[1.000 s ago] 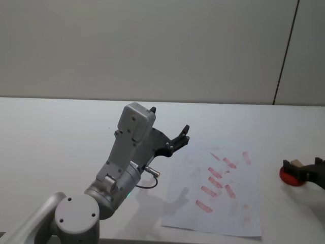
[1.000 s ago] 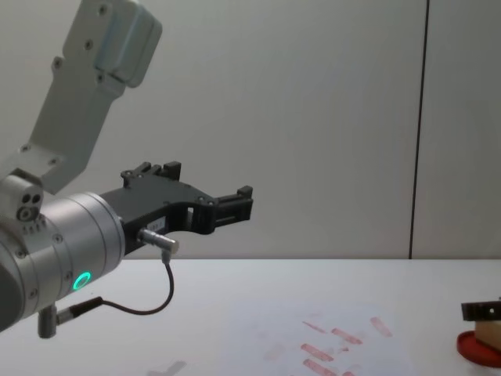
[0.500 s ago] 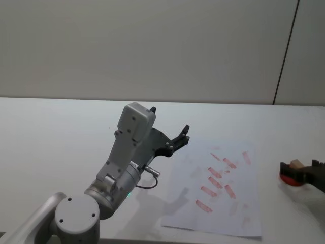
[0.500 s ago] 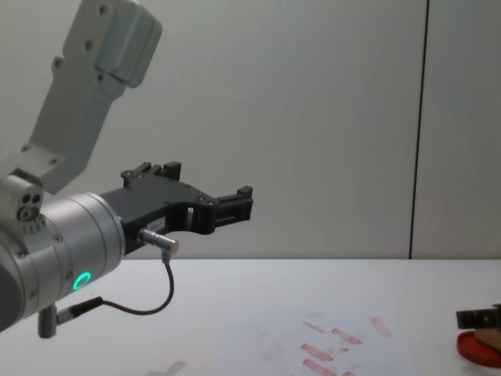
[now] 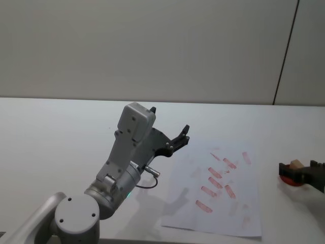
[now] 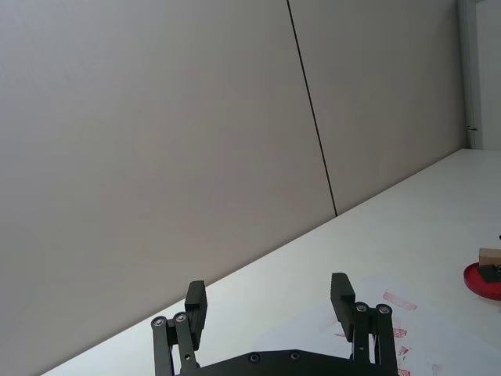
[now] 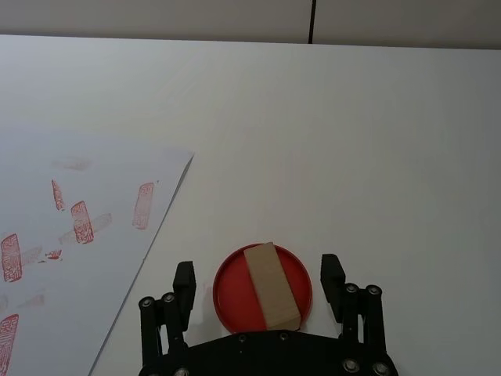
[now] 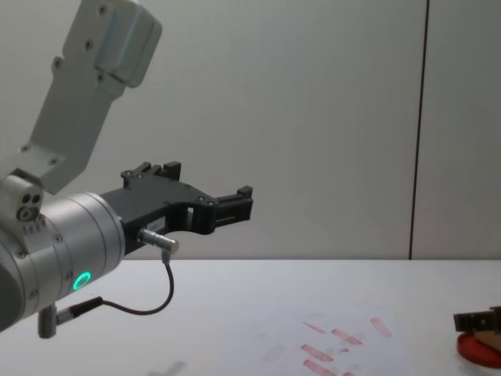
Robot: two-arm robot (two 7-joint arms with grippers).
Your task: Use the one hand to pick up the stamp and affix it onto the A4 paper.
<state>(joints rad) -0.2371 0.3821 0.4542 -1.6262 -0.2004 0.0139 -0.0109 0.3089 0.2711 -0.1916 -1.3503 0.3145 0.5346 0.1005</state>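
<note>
The stamp [image 7: 270, 283] is face down on the red ink pad [image 7: 237, 299]. My right gripper next needs to grab the stamp by its long wooden sides, above the ink, to affix it.
The stamp [image 7: 270, 283], a light-tan wooden block, rests on a round red ink pad [image 7: 229, 291] on the table, right of the A4 paper [image 7: 70, 266]. My right gripper [image 7: 258, 276] is open, one finger on each side of the stamp with gaps between. In the head view this gripper [image 5: 300, 170] is at the right edge, with the stamp [image 5: 296, 163] between its fingers. The paper [image 5: 223, 211] carries several red stamp marks. My left gripper [image 5: 169, 119] hangs open and empty in the air, left of the paper.
The left arm's silver wrist [image 8: 70, 258], with a green ring and a dangling black cable, looms large at the left of the chest view. White tabletop [image 5: 61, 132] surrounds the paper. A plain wall stands behind.
My right gripper has moved slightly left and lower around the stamp. The left arm has not moved.
</note>
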